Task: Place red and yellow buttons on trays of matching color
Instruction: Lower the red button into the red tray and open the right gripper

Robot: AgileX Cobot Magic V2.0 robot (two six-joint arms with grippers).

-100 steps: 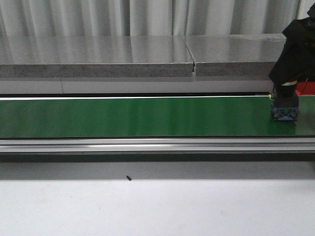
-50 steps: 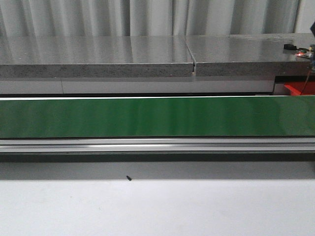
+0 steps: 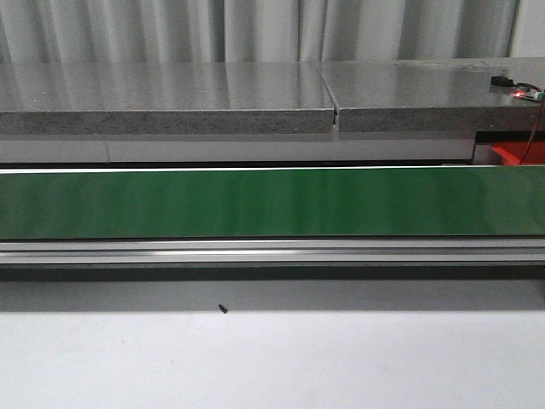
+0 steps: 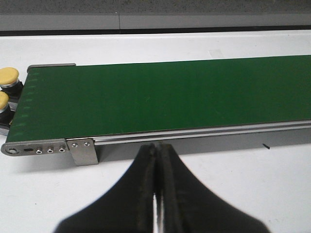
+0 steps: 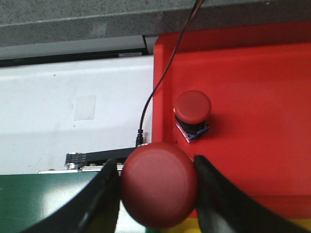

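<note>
The red button point(image 5: 159, 184) hangs above the near edge of the red tray, so it needs to come down onto the tray before my right gripper lets go of it.
My right gripper point(image 5: 154, 166) is shut on a red button point(image 5: 159, 187), its fingers point(image 5: 104, 194) pressed to both sides of the cap. It hangs over the near edge of the red tray point(image 5: 252, 73), where another red button point(image 5: 193, 108) sits on its blue base. A yellow strip point(image 5: 221, 226), perhaps the yellow tray, shows below. My left gripper point(image 4: 159, 148) is shut and empty, over the white table beside the green belt point(image 4: 160, 97). Two yellow buttons point(image 4: 8, 76) lie past the belt's end. In the front view only a corner of the red tray point(image 3: 513, 155) shows; neither gripper is there.
A black cable point(image 5: 160, 82) runs along the red tray's edge to the belt's end. A grey stone ledge point(image 3: 170, 98) stands behind the belt, with a small lit circuit board point(image 3: 515, 86) on it. A small black speck point(image 3: 222, 308) lies on the white table.
A second ago my right arm stood over the belt's right end in the front view. It has since gone out of that view to the right.
</note>
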